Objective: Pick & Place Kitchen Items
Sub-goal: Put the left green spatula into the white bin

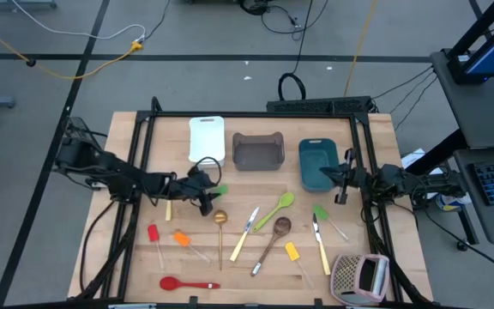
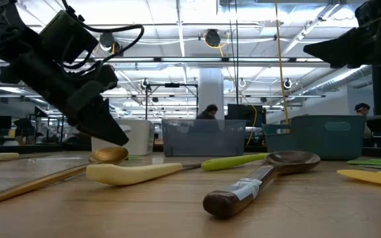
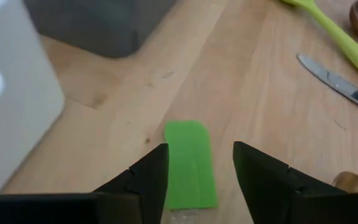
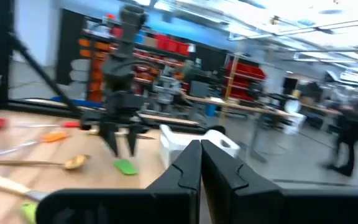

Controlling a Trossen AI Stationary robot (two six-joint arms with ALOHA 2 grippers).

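My left gripper is going to take hold of the spatula by its green head [image 1: 221, 189] next, so that it can put the spatula in the white tub [image 1: 207, 137].
A green spatula [image 3: 190, 163] lies flat on the wooden table [image 1: 144, 257], left of middle; its head also shows in the high view [image 1: 221, 190]. My left gripper [image 3: 194, 171] is open, slanting down over it, one finger on each side of the green head without touching it. It stands just in front of the white tub's near end [image 1: 204, 193]. My right gripper [image 4: 201, 158] is shut on nothing and held above the table at the right edge, beside the teal tub [image 1: 343, 180].
White [image 1: 207, 137], grey [image 1: 257, 151] and teal [image 1: 317, 163] tubs stand along the far side. A gold ladle [image 1: 220, 225], knives [image 1: 245, 233], lime spoon [image 1: 277, 209], brown spoon [image 1: 273, 240], red spoon [image 1: 187, 284] and other spatulas lie nearer. A grater [image 1: 360, 276] sits near right.
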